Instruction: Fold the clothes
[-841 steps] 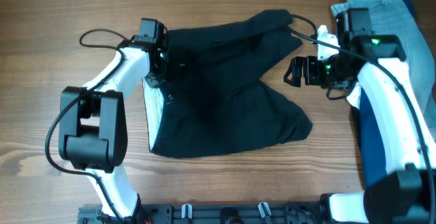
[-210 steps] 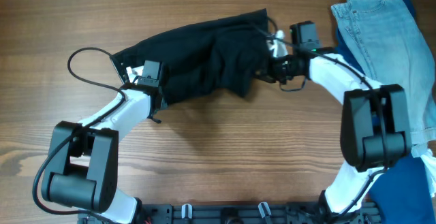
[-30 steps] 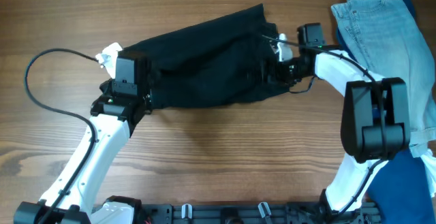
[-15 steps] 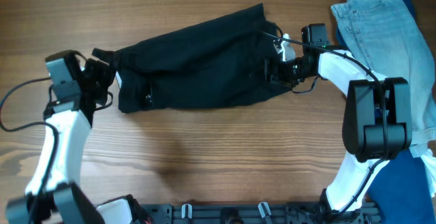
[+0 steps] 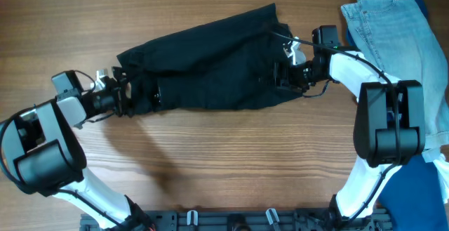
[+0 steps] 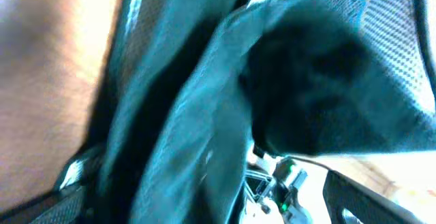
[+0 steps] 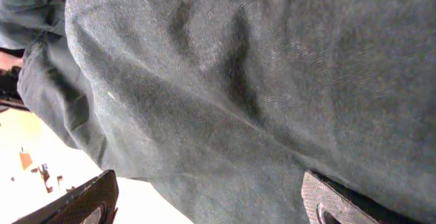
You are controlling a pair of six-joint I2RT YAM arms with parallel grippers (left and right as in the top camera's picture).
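Note:
I need to fold one end of the black garment over the rest of it, so next I should grab the black garment (image 5: 203,69) with my left gripper at that end, opposite my right gripper.
The clothes at hand are a large black garment (image 5: 203,69), lying as a long slanted band across the middle of the table. My left gripper (image 5: 123,94) is low at its left end, pointing right, jaws open. In the left wrist view the picture is blurred; black fabric (image 6: 204,101) fills it and runs down between the spread fingers of the left gripper (image 6: 218,197). My right gripper (image 5: 280,76) is at the garment's right end, open. In the right wrist view dark cloth (image 7: 231,81) hangs between the wide-apart fingers of the right gripper (image 7: 214,207).
Light-blue denim jeans (image 5: 389,27) lie at the back right corner. A dark blue piece (image 5: 435,185) shows at the right edge, behind the right arm's base. Bare wood table (image 5: 224,161) stretches in front of the black garment.
The left arm pulled away from the garment's left end, swung out left, and now lies low with its gripper back at that end. The right gripper moved across and came down low; the garment now lies stretched into a long band.

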